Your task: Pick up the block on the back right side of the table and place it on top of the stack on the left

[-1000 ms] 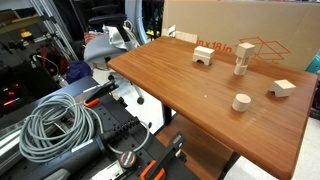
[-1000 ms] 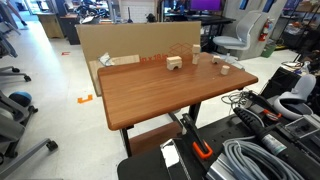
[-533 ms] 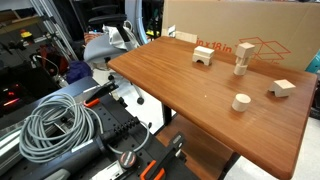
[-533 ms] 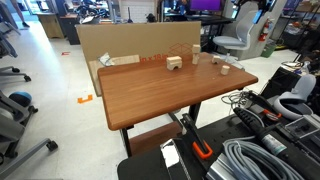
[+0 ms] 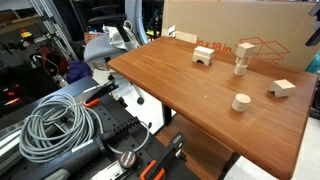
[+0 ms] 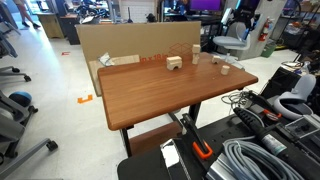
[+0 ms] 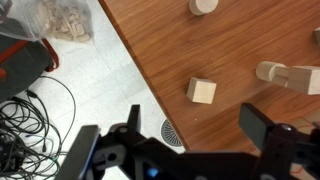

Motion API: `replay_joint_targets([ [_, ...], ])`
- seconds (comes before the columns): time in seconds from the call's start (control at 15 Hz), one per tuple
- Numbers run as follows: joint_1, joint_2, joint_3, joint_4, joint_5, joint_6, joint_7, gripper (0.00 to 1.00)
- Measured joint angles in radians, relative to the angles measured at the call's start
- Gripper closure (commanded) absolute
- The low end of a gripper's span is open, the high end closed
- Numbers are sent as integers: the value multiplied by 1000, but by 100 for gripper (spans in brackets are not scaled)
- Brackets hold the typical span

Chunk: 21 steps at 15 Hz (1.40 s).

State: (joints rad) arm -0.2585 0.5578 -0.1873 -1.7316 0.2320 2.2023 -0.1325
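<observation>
My gripper grabs the wedge-like pale block's opposite sides from above next, to place it on the stack. That keeps the block's bottom free.
The wedge-like pale block (image 7: 201, 91) lies near the table edge; it also shows in both exterior views (image 5: 282, 88) (image 6: 213, 61). My gripper (image 7: 197, 120) is open and empty and hangs high above the table (image 7: 160, 40), with the block just ahead of the gap between the jaws. The low arched piece (image 5: 204, 56) (image 6: 175, 62) stands apart at the back of the table; in the wrist view only its edge (image 7: 316, 35) shows. My arm (image 6: 240, 14) comes in at the top of an exterior view.
A narrow tower of pale blocks (image 5: 242, 60) (image 7: 285, 75) and a short wooden cylinder (image 5: 240, 101) (image 7: 204, 6) stand near the block. A cardboard box (image 5: 240, 25) lines the table's back. A bag of blocks (image 7: 60, 20) and cables (image 7: 30, 120) lie on the floor.
My arm has moved further into an exterior view, down towards the table top. The blocks have not moved.
</observation>
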Motion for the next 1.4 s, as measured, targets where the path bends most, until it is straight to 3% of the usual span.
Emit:
replay_joint_targets([
  [0.4,12,138,15,145,-58,-56,84,0],
  [1.0,69,251,18,236,-179,-70,166,0],
  [1.07,76,262,18,242,-187,-70,173,25],
  [1.13,82,273,18,248,-192,-70,180,26],
  [1.4,93,310,18,266,-205,-70,198,58],
])
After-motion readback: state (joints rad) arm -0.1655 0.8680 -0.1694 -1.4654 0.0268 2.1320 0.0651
